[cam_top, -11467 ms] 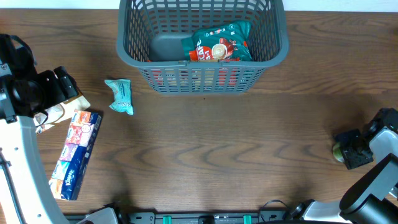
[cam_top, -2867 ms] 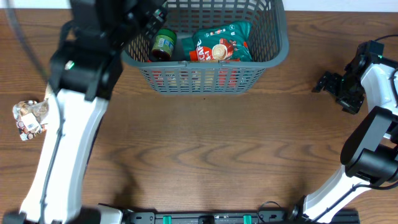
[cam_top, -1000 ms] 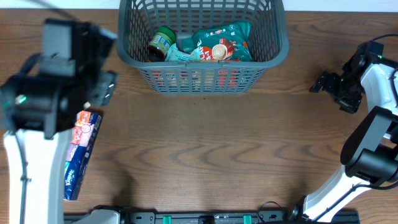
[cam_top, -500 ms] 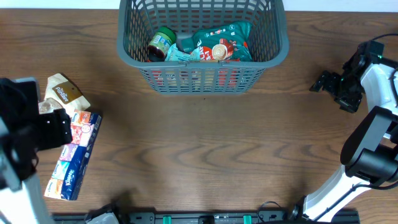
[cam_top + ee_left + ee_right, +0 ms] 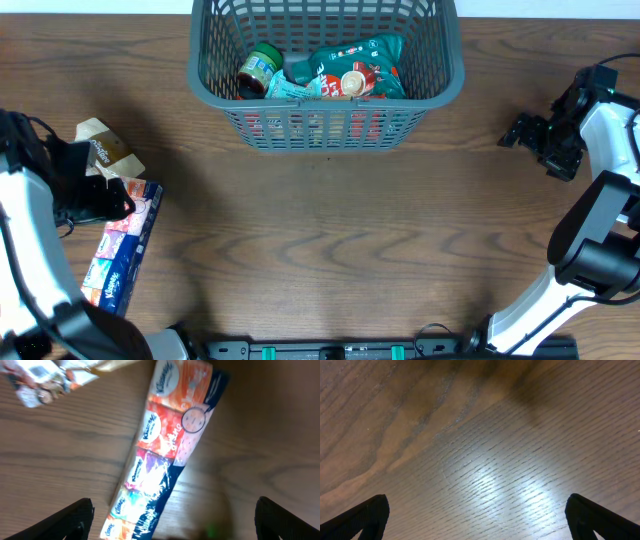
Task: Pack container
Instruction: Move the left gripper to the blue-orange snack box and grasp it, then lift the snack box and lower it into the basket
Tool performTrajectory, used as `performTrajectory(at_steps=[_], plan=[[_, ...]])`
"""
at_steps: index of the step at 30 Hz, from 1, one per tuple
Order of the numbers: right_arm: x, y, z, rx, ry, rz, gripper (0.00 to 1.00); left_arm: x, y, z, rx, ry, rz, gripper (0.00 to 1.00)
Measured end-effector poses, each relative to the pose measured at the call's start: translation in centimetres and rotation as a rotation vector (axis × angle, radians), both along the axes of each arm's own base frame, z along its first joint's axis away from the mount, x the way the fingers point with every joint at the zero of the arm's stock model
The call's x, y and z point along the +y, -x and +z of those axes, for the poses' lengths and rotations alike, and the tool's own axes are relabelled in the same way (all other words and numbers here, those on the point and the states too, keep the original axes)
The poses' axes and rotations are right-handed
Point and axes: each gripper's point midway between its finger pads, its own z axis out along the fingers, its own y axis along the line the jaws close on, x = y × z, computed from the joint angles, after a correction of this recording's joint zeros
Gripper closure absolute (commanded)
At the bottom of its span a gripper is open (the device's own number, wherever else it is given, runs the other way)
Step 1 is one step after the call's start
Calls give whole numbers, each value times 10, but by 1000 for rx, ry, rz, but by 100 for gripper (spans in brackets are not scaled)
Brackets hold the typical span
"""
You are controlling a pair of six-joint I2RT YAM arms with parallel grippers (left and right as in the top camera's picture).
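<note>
The long tissue multipack (image 5: 122, 255) needs to go lengthwise into the basket (image 5: 440, 80). My left gripper should next grab it around its middle, with my fingers across its narrow width.
The dark grey slotted basket (image 5: 440, 80) stands at the back centre. It holds a green-lidded jar (image 5: 260, 68), a teal packet (image 5: 296, 80) and a teal-and-red snack bag (image 5: 352, 68). A long tissue multipack (image 5: 122, 255) lies at the left, also in the left wrist view (image 5: 165, 455). A tan snack packet (image 5: 100, 148) lies just behind it, also in the left wrist view (image 5: 55, 377). My left gripper (image 5: 100, 195) hovers open over the multipack's upper end (image 5: 172, 525). My right gripper (image 5: 520, 132) is open and empty over bare wood at the far right (image 5: 477, 520).
The table is dark wood. The right arm's base rises from the front right corner (image 5: 590, 260). The left arm runs along the left edge (image 5: 30, 250).
The left arm has swung back from the basket to the left side and come down over the tissue multipack. The teal packet now lies in the basket. The right arm has moved further back.
</note>
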Motion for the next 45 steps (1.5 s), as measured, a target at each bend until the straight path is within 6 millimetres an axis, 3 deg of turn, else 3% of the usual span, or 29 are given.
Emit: performTrajectory(at_steps=[14,19,26,34,38,44,45], plan=[[-2,-3,0,-13,8,-1,1,26,2,-66,123,49,-116,12],[-3,-6,1,-24,13,-2,1,19,11,-90,155,71,-157,13],[-4,-8,1,-33,17,-2,1,12,15,-97,171,79,-194,14],[-4,-9,1,-37,19,-2,1,-14,25,-119,220,96,-281,18],[-3,-7,1,-27,15,-2,1,-13,28,-123,233,79,-292,26],[-3,-6,1,-22,13,-2,1,-9,25,-125,228,53,-277,53],[-3,-5,1,-21,13,-2,1,-8,25,-125,226,49,-271,62]])
